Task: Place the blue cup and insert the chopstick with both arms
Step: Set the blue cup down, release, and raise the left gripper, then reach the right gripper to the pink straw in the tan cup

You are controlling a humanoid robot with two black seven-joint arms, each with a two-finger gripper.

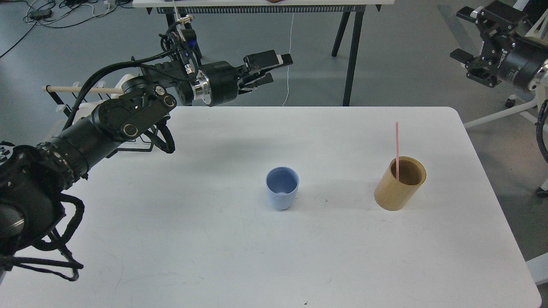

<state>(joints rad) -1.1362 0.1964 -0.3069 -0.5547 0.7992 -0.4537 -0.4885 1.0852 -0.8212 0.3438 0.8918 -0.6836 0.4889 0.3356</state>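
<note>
I should next grab the pink chopstick by its top end with my right gripper, and then I need to put the chopstick into the blue cup.
The pale-blue cup stands upright and alone near the middle of the white table. The pink chopstick stands in the tan cylindrical holder to the cup's right. My left gripper is open and empty, raised high past the table's far edge, well up and left of the cup. My right gripper comes in at the top right, off the table, with its fingers spread and empty, far above the holder.
A rack with a pale wooden rod and white mugs stands at the table's far left, behind my left arm. A black-legged table stands behind. A white stand is on the floor at right.
</note>
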